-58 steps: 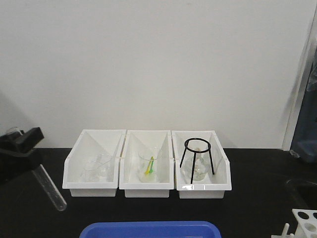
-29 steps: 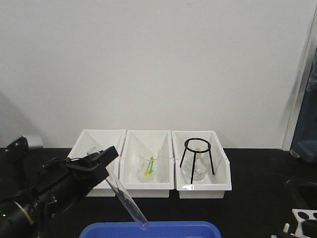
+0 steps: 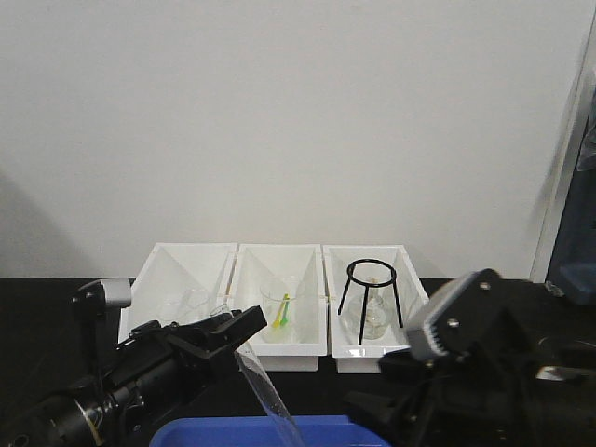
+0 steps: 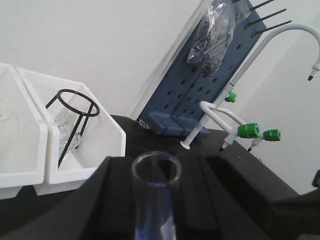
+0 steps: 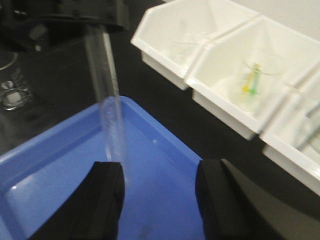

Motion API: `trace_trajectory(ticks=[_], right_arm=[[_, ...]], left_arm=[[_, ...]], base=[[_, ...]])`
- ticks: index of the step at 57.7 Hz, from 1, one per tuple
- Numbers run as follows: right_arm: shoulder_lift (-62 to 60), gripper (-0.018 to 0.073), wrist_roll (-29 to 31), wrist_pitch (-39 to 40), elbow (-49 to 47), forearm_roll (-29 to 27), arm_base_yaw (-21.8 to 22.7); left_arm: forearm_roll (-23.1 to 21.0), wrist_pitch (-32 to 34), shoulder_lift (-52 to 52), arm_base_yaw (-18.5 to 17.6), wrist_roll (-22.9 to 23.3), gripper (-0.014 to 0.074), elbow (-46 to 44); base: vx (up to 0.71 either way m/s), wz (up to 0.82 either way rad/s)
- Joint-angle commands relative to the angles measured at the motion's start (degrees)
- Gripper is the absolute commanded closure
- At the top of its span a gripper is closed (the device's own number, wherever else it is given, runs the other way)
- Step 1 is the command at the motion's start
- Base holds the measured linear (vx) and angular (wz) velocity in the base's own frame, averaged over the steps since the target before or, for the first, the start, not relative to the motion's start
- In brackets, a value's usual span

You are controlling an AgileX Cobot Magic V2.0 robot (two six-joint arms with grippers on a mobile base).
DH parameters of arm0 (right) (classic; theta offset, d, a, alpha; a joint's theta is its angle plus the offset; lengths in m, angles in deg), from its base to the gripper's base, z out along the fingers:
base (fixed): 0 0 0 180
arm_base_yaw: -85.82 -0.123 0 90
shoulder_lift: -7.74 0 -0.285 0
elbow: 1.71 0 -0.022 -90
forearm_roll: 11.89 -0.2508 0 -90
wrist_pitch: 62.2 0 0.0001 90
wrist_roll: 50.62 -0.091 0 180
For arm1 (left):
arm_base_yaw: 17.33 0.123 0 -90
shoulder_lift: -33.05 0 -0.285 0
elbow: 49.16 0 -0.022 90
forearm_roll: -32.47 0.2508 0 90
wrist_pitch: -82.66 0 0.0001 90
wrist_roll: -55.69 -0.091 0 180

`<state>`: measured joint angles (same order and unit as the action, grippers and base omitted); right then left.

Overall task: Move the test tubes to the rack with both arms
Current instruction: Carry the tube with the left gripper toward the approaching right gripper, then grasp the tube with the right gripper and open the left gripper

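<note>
My right gripper should next grab the test tube by its lower end, to transfer it to the rack.
My left gripper is shut on a clear test tube, gripping it near the open top. The tube slants down to the right, with its lower end over the blue tray. In the left wrist view the tube's open mouth sits between the black jaws of that gripper. My right gripper is open and empty above the tray. The tube hangs just beyond its left finger. In the front view the right gripper is low on the right. The rack is out of view.
Three white open-fronted bins stand at the back, holding beakers and a black tripod ring over a flask. A blue pegboard and white taps stand at the right.
My left gripper has carried the tube to the right, over the blue tray. My right arm has come in from the lower right, and the rack corner no longer shows.
</note>
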<state>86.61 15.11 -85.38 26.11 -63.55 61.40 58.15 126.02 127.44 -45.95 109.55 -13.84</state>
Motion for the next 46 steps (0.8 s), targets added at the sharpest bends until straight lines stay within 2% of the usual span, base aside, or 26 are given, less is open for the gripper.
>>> trace_trajectory(ticks=[1, 7, 12, 18, 25, 35, 46], right_arm=[[2.2, 0.0129, -2.7, 3.3, -5.0, 2.0, -4.3], [5.9, 0.0108, -9.8, 3.5, -9.2, 8.2, -7.1], [7.7, 0.0094, -16.7, 3.1, -12.9, 13.2, -7.0], [9.4, 0.0077, -21.1, -0.1, -16.7, 18.4, -7.0], [11.7, 0.0074, -21.9, -3.7, -19.8, 19.9, -7.0], [14.7, 0.0074, -22.1, -5.1, -20.7, 20.4, -8.2], [15.9, 0.0075, -22.5, 0.2, -20.7, 22.0, -11.4]], left_arm=[[-1.2, 5.1, -1.8, -0.4, 0.6, 0.0602, -1.9], [0.8, 5.2, -1.8, -0.4, 0.6, 0.0602, -1.9], [2.7, 5.2, -1.8, -0.4, 0.7, 0.0602, -1.9], [2.8, 5.2, -1.8, -0.4, 0.7, 0.0602, -1.9], [2.8, 5.4, -1.8, -0.4, 0.6, 0.0602, -1.9], [5.9, 7.8, -1.8, -0.4, 0.7, 0.0602, -1.9], [6.2, 8.0, -1.8, -0.4, 2.4, 0.0602, -1.9]], base=[[0.00, 0.00], [0.00, 0.00], [0.00, 0.00], [0.00, 0.00], [0.00, 0.00], [0.00, 0.00], [0.00, 0.00]])
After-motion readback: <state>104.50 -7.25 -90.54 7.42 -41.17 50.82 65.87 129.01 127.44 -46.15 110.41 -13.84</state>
